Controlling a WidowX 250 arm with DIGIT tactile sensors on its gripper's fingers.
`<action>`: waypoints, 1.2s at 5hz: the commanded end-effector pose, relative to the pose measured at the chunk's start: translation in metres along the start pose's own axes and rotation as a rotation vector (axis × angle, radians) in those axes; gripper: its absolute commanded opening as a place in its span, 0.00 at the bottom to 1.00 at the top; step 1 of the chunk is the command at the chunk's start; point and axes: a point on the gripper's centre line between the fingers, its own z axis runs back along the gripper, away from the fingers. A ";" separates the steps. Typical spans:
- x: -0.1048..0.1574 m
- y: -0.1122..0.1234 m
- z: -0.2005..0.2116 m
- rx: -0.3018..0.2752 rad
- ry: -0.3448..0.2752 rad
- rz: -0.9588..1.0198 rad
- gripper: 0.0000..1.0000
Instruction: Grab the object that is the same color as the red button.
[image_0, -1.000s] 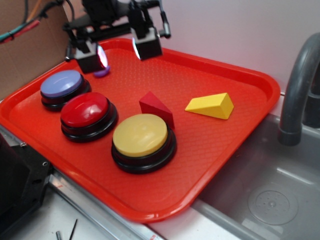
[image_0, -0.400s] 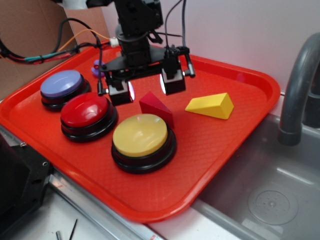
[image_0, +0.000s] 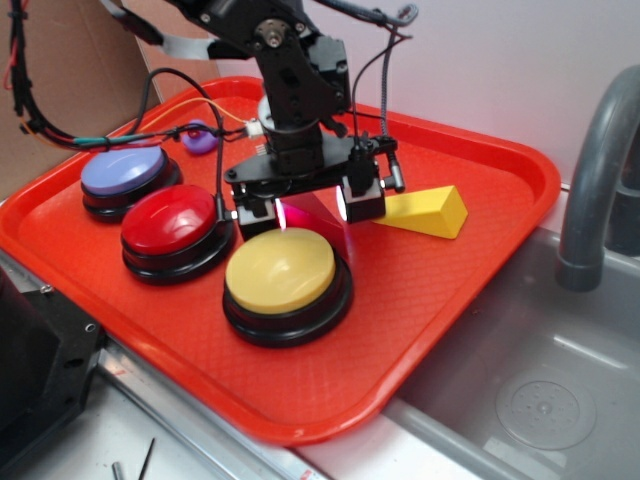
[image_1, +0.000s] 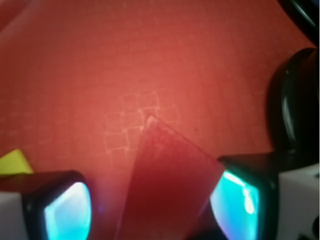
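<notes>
I should close my gripper now, because my fingers reach down on both sides of the dark red wedge (image_0: 312, 215). Closing now would hold the wedge.
The dark red wedge block (image_0: 316, 213) lies on the red tray (image_0: 470, 170), just behind the yellow button. My gripper (image_0: 310, 206) is lowered over it, jaws open, one finger on each side. In the wrist view the wedge (image_1: 165, 185) sits between the glowing pads (image_1: 67, 212). The right pad is close to it, and a gap shows on the left. The red button (image_0: 172, 222) stands to the left of the gripper, apart from it.
A yellow button (image_0: 283, 272) sits right in front of the gripper and a blue button (image_0: 125, 172) at the far left. A yellow wedge (image_0: 430, 210) lies just to the right. A purple duck (image_0: 200, 137) is at the back. A sink (image_0: 540, 400) and faucet (image_0: 600, 170) are on the right.
My gripper has moved from the tray's back left, forward and down, to straddle the red wedge. The wedge and the buttons have not moved.
</notes>
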 end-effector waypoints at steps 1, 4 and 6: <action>0.012 -0.006 0.005 -0.050 -0.006 0.016 0.00; 0.054 -0.005 0.079 -0.150 0.221 -0.196 0.00; 0.078 0.000 0.151 -0.122 0.228 -0.478 0.00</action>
